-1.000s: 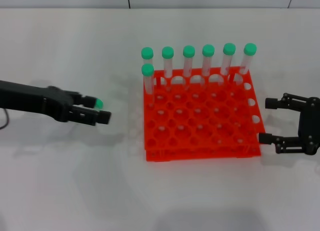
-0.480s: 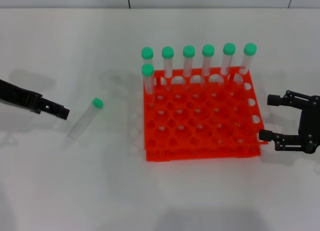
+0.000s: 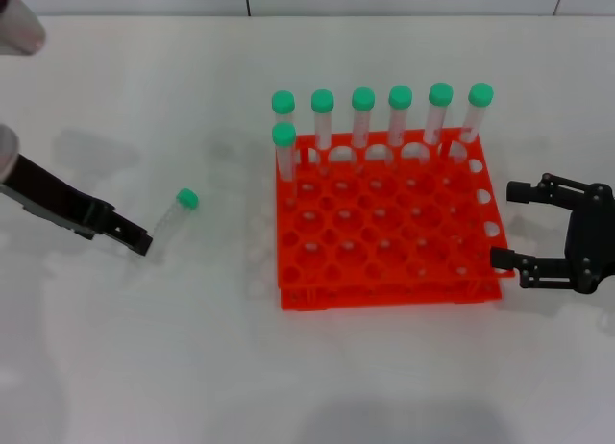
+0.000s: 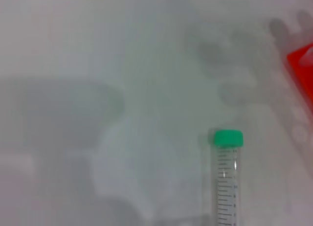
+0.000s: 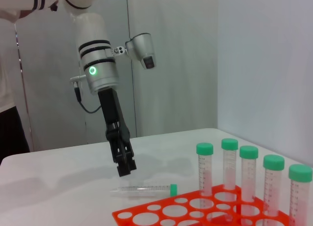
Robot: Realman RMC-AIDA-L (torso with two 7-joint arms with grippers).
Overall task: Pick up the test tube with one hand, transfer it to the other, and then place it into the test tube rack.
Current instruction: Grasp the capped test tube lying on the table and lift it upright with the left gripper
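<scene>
I shouldn't close my left gripper yet: its fingers are above the test tube (image 3: 176, 213) (image 4: 228, 187). I need to lower them about 4 cm toward the tube first, then close on it.
The test tube (image 3: 176, 213) lies on the white table left of the rack, with its green cap toward the rack. It also shows in the left wrist view (image 4: 226, 182) and the right wrist view (image 5: 144, 190). My left gripper (image 3: 135, 240) hangs tilted over the tube's bottom end, a little above it (image 5: 126, 168), and holds nothing. The orange-red test tube rack (image 3: 384, 296) stands at the middle of the table. My right gripper (image 3: 511, 225) is open and empty, just off the rack's right edge.
Several green-capped tubes (image 3: 401, 112) stand in the rack's back row, and one more (image 3: 283, 151) stands in the second row at the left. They also show in the right wrist view (image 5: 248, 172). A rack corner (image 4: 303, 64) shows in the left wrist view.
My left gripper drew back to the left from the tube, which stays lying on the table. It then tilted down over the tube's bottom end. The right gripper barely moved.
</scene>
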